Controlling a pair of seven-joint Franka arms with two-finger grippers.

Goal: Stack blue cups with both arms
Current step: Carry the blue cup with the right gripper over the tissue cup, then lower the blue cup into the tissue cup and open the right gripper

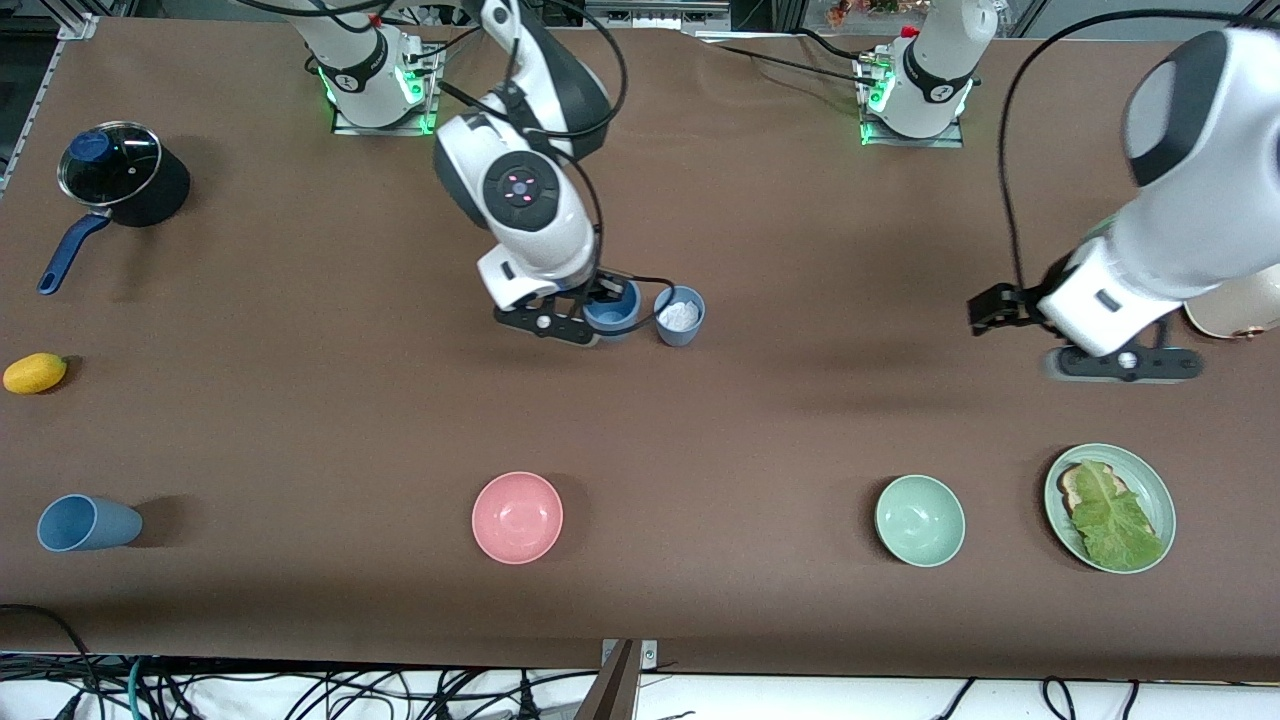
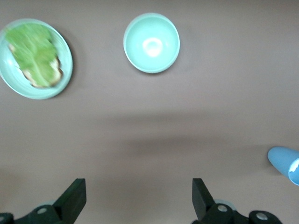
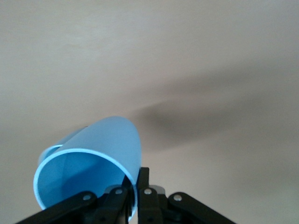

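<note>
In the front view, the cup hangs beside the standing cup with white inside, so it's too early for my right gripper to let go. It should first carry the cup about 7 cm across, over the standing cup, and lower it about 3 cm into that cup, then open.
My right gripper is shut on the rim of a medium blue cup, one finger inside and one outside, as the right wrist view shows on the cup. It holds the cup close beside a duller grey-blue cup that stands upright with something white in it. A third blue cup lies on its side near the front edge at the right arm's end. My left gripper is open and empty above bare table. A blue cup shows at the edge of the left wrist view.
A pink bowl and a pale green bowl sit nearer the front camera. A green plate holds toast and lettuce. A lidded black pot and a yellow fruit are at the right arm's end. A cream dish lies by the left arm.
</note>
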